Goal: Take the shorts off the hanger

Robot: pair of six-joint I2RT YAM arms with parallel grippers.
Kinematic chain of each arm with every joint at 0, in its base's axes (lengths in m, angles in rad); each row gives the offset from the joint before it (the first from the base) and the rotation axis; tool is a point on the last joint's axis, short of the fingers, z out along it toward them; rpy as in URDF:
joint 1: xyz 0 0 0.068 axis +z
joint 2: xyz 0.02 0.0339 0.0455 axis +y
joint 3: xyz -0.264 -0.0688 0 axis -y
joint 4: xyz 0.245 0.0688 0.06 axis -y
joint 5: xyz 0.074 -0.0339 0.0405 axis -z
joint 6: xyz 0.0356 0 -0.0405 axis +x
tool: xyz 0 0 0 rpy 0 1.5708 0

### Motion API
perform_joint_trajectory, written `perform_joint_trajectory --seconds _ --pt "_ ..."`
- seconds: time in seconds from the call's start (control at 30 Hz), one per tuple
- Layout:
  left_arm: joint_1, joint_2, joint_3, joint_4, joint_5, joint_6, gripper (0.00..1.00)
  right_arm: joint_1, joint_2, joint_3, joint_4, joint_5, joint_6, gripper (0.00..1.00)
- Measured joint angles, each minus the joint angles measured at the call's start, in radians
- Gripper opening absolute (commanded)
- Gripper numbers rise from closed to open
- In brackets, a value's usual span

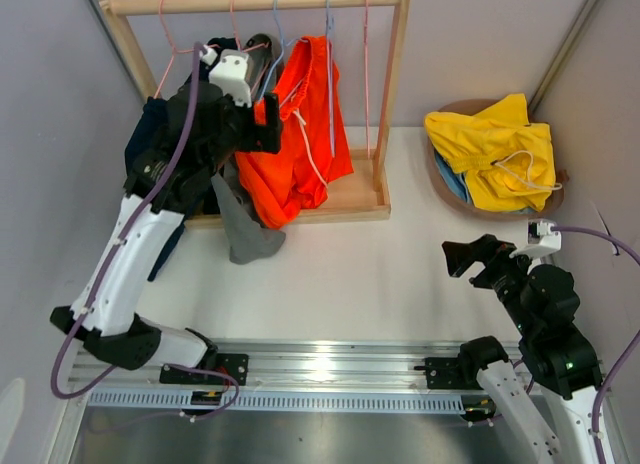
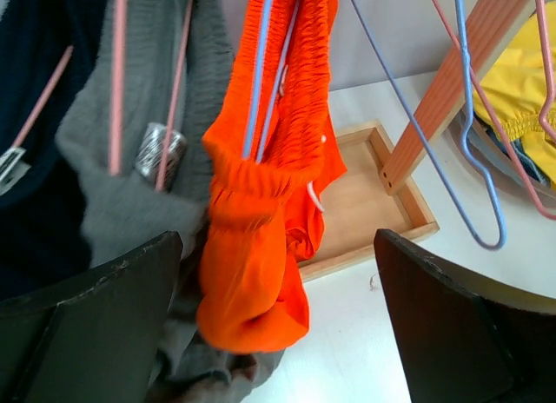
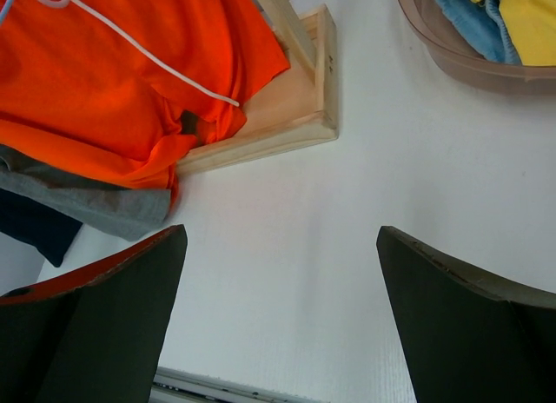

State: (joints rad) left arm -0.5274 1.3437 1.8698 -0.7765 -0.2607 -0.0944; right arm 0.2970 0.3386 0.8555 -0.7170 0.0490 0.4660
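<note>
The left gripper grabs the blue hanger's near end [image 1: 264, 90] [image 2: 253, 149] next, which leaves the orange shorts' far waistband free to be pulled off.
Orange shorts [image 1: 300, 134] hang from a blue hanger on the wooden rack [image 1: 392, 84]. Grey shorts [image 1: 245, 229] hang beside them, reaching the table. Navy shorts [image 1: 150, 134] hang at the far left, partly behind my left arm. My left gripper [image 1: 265, 119] is open and raised against the left side of the orange shorts. In the left wrist view the orange cloth [image 2: 261, 273] hangs between and ahead of the fingers, with the grey shorts [image 2: 130, 203] at the left. Yellow shorts [image 1: 495, 149] lie over light blue shorts [image 1: 452, 184] in the basket. My right gripper [image 1: 470, 256] is open and empty above the table.
A round brown basket [image 1: 437, 164] stands at the back right. Two empty hangers, blue [image 1: 328, 74] and pink [image 1: 365, 74], hang at the rack's right end. The rack's wooden base tray [image 1: 350, 199] lies under the clothes. Grey walls close in both sides.
</note>
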Motion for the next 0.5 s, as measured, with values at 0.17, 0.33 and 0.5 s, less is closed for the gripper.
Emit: perform_joint_trajectory --seconds 0.17,0.33,0.5 --pt "0.000 0.117 0.122 0.008 0.035 0.001 0.98 0.000 -0.006 0.000 -0.003 -0.003 -0.008 1.00" --pt "0.000 0.187 0.254 0.010 0.036 0.004 0.98 0.000 -0.006 0.000 -0.004 -0.005 -0.014 0.99" --pt "0.003 0.229 0.337 0.011 0.032 0.016 0.98 0.000 -0.009 0.000 -0.004 -0.010 -0.015 1.00"
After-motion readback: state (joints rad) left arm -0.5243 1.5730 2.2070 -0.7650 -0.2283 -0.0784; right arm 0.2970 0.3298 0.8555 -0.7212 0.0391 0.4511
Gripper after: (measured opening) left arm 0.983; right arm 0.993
